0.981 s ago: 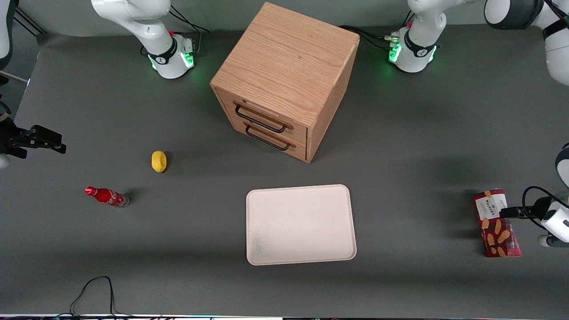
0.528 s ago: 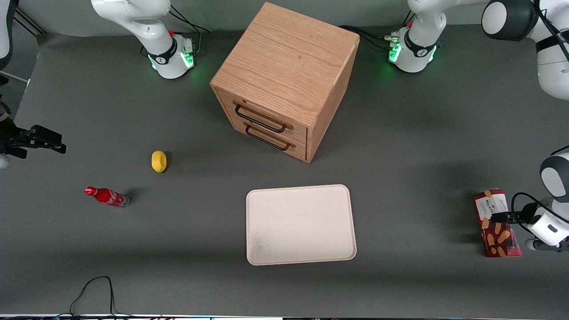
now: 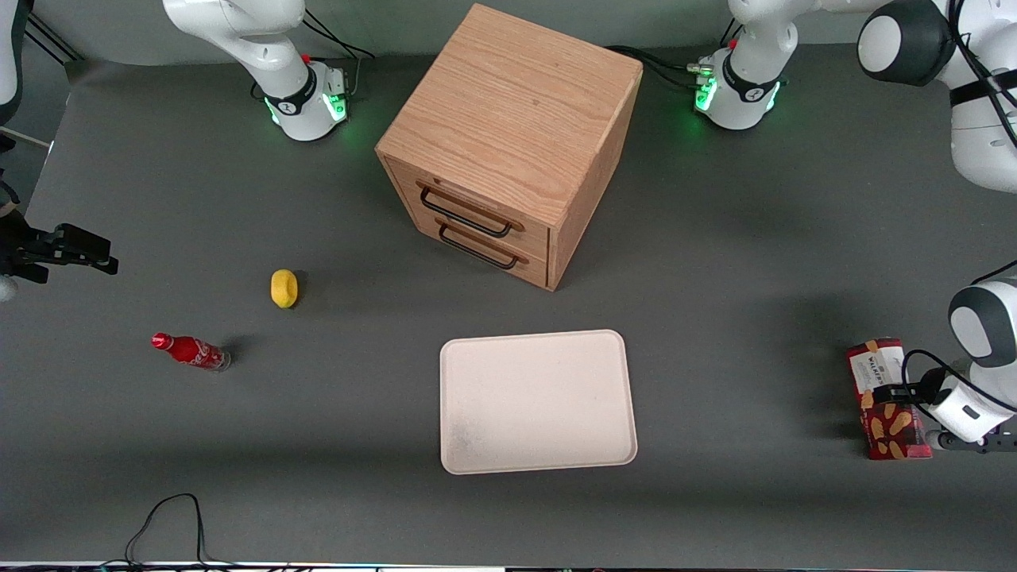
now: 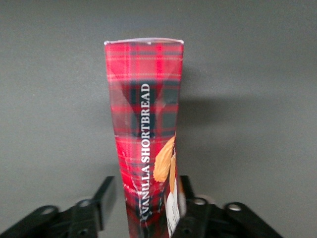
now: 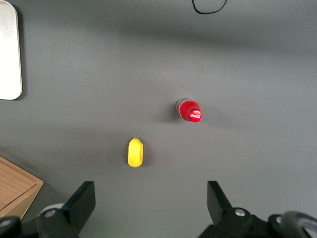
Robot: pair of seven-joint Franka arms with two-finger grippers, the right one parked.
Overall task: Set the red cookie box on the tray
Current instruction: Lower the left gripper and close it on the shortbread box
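My gripper is to grab the middle of the red cookie box (image 3: 880, 373), near where VANILLA begins, next, so that I can place the box on the tray (image 3: 537, 401).
The red cookie box (image 3: 880, 373), dark-red tartan with a white label and shortbread pictures, lies on the grey table at the working arm's end. My gripper (image 3: 904, 413) is low over the part of the box nearer the front camera. It is open, with one finger on each long side of the box (image 4: 146, 129). In the left wrist view the gripper (image 4: 146, 187) shows a gap between one finger (image 4: 105, 191) and the box, while the other finger sits close against it. The cream-white tray (image 3: 537, 401) lies flat and bare mid-table, well apart from the box.
A wooden two-drawer cabinet (image 3: 508, 143) stands farther from the front camera than the tray. A yellow lemon-like object (image 3: 284, 287) and a small red soda bottle (image 3: 191, 352) lie toward the parked arm's end. A black cable (image 3: 167, 520) loops at the table's near edge.
My gripper has come down over the box, so its fingers now straddle it. The box has not moved.
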